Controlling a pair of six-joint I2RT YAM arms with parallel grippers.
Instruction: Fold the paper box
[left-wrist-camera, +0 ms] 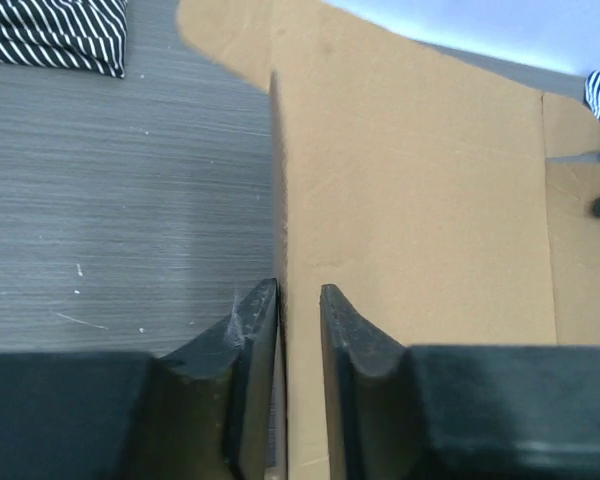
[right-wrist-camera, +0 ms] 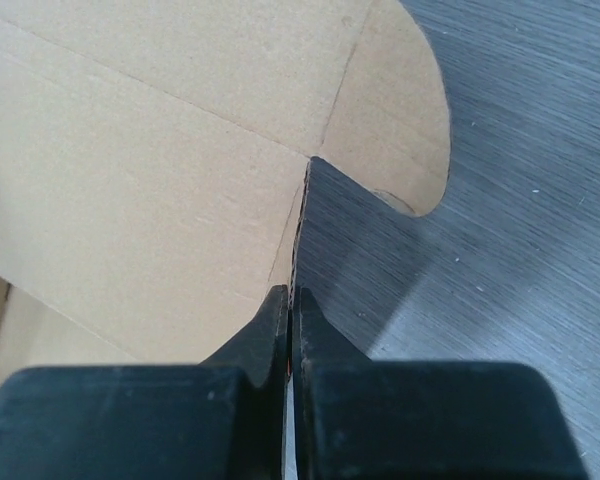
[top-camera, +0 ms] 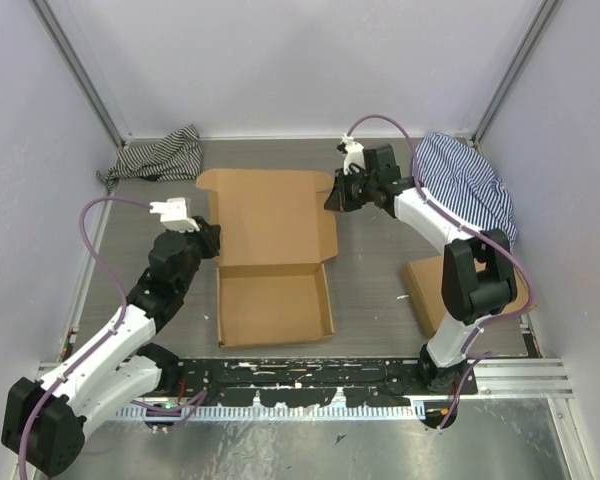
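Next, my left gripper grabs the upright edge of the lid's side flap, to keep the flap raised and fold the lid over the tray.
The paper box [top-camera: 272, 300] lies mid-table: a shallow tray with raised walls at the near end and its lid panel [top-camera: 270, 215] open flat behind it. My left gripper [top-camera: 213, 240] is at the lid's left side flap. In the left wrist view [left-wrist-camera: 300, 290] its jaws stand slightly apart around the upright flap edge [left-wrist-camera: 278, 180]; the left finger [left-wrist-camera: 255, 330] touches it and the right finger stands off. My right gripper [top-camera: 332, 195] is shut on the lid's right side flap, pinching its raised edge [right-wrist-camera: 298, 230] in the right wrist view [right-wrist-camera: 292, 292].
A striped cloth [top-camera: 155, 155] lies at the back left and another [top-camera: 465, 180] at the back right behind the right arm. A closed brown cardboard [top-camera: 425, 290] box lies at the right by the right arm's base. Walls close in three sides.
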